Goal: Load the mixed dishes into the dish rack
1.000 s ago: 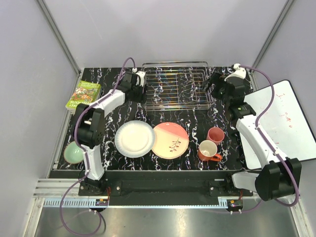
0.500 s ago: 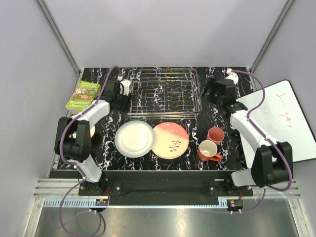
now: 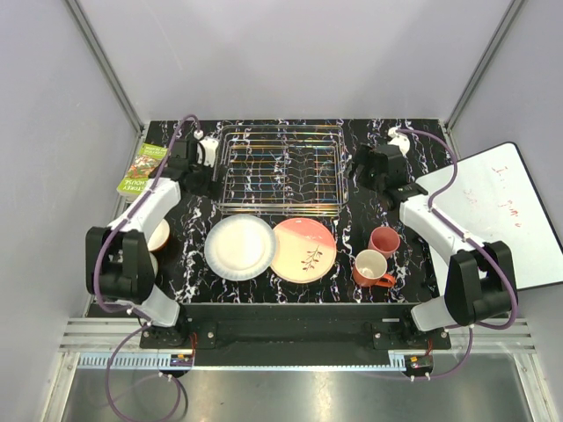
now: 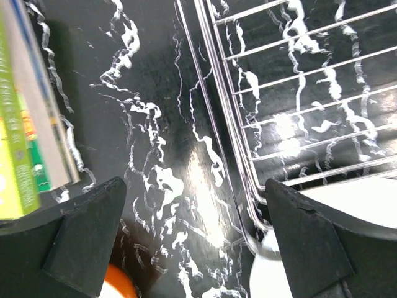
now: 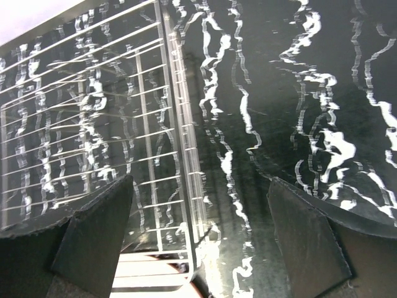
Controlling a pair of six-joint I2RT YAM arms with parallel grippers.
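Observation:
My left gripper grabs the orange bowl by its rack-side rim (image 3: 168,229) next, since the bowl's body stays free to stand tilted in the dish rack (image 3: 281,169).
The silver wire dish rack (image 3: 281,169) lies flat at the back middle of the table. My left gripper (image 3: 208,178) is open over the rack's left rim (image 4: 248,180); my right gripper (image 3: 357,169) is open over its right rim (image 5: 186,161). Neither holds anything. The white plate (image 3: 240,247) and the peach-pink twig plate (image 3: 303,250) lie side by side in front of the rack. The pink cup (image 3: 384,240) and the orange mug (image 3: 370,268) stand at the front right. The orange bowl (image 3: 159,236) shows partly beside my left arm. The pale green bowl is hidden.
A green book (image 3: 141,169) lies at the left edge, close to my left gripper; it also shows in the left wrist view (image 4: 25,124). A whiteboard (image 3: 501,211) lies at the right. Grey walls close in the back and sides.
The rack has slid left and slightly toward the front. Both grippers have moved left with it. My left arm now covers the pale green bowl.

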